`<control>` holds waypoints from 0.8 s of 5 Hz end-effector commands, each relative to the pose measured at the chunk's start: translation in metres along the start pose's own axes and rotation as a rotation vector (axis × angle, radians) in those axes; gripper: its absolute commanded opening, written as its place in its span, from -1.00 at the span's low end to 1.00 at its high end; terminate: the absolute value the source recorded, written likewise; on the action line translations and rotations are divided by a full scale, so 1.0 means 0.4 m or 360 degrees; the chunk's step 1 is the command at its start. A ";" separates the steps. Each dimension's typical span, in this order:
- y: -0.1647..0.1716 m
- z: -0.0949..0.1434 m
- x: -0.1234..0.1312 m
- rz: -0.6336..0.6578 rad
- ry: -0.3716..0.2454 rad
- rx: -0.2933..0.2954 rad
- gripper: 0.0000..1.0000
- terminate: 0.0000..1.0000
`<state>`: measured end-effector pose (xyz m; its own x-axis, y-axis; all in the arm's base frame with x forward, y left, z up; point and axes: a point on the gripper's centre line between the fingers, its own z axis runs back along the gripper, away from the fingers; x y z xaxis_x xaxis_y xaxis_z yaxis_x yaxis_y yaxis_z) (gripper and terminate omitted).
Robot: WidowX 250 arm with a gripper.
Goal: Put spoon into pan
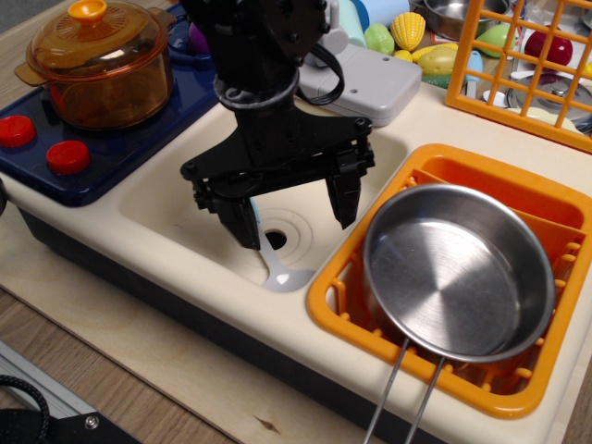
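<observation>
Next, my gripper grabs the light-grey spoon by its handle (257, 218), so the spoon's round bowl stays free to go into the steel pan (458, 273).
The spoon (280, 275) lies in the cream sink (166, 208). Its grey round bowl is near the front wall, and its light blue handle runs up behind my left finger (237, 222). My black gripper (291, 217) hangs over the sink with its jaws wide open and nothing between them. Its right finger (344, 199) is near the sink's right wall. The shiny steel pan (458, 273) sits tilted in the orange dish basket (324, 301) to the right of the sink. Its two-wire handle (407, 388) points toward the front edge.
An orange transparent lidded pot (100, 60) stands on the blue stove (102, 148) at the back left. A grey faucet block (370, 83) is behind the sink. Toy vegetables (407, 30) and an orange rack (518, 65) holding dishes are at the back right.
</observation>
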<state>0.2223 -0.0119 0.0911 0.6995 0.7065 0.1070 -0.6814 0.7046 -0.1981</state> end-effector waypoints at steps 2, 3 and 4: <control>0.023 -0.013 0.017 0.0027 -0.0015 -0.0020 1.00 -1.00; 0.049 -0.038 0.025 0.0054 -0.0020 -0.0054 1.00 -1.00; 0.078 -0.063 0.034 0.0065 -0.0021 -0.0094 1.00 -1.00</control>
<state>0.2138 0.0201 0.0511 0.6524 0.7537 0.0798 -0.7071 0.6431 -0.2940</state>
